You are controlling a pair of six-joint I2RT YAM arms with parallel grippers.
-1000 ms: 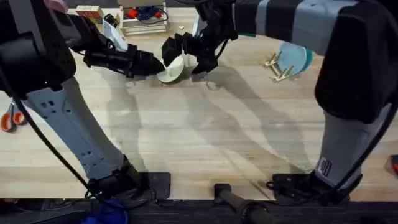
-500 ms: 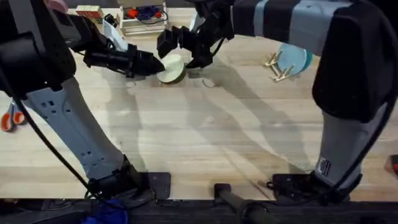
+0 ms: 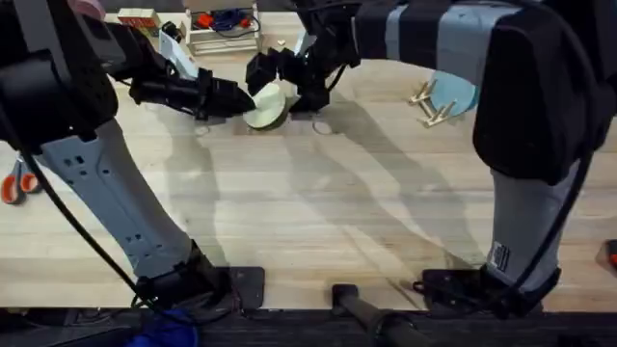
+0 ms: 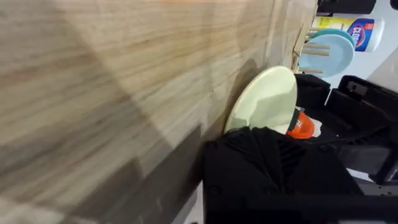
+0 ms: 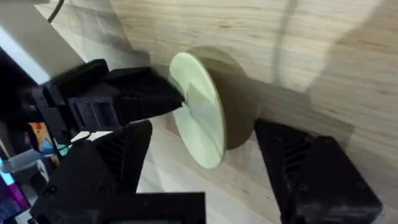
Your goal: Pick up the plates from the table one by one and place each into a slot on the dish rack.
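My right gripper grabs the cream-yellow plate by its rim (image 5: pixel 215 157) next, to stand the plate in a slot on the dish rack.
A pale cream-yellow plate (image 3: pixel 267 103) stands tilted on edge above the table (image 3: pixel 308 212), at the back middle. My left gripper (image 3: pixel 246 99) is shut on the plate's left rim (image 4: pixel 264 99). My right gripper (image 3: pixel 286 85) is open, and in the right wrist view its fingers (image 5: pixel 106 168) straddle the cream plate (image 5: pixel 199 118) without touching it. To the right, the dish rack (image 3: pixel 427 104) holds a light blue plate (image 3: pixel 459 92) upright in a slot. The left wrist view also shows the blue plate (image 4: pixel 333 46).
A white wire basket (image 3: pixel 224 27) and a small box (image 3: pixel 140 17) sit at the table's back edge. Orange-handled scissors (image 3: pixel 12 183) lie at the left edge. A bottle (image 4: pixel 360 31) stands beyond the rack. The table's front half is bare wood.
My right gripper has shifted back and slightly left, closing in around the cream plate. The left gripper has kept its hold, and the plate's tilt is about unchanged.
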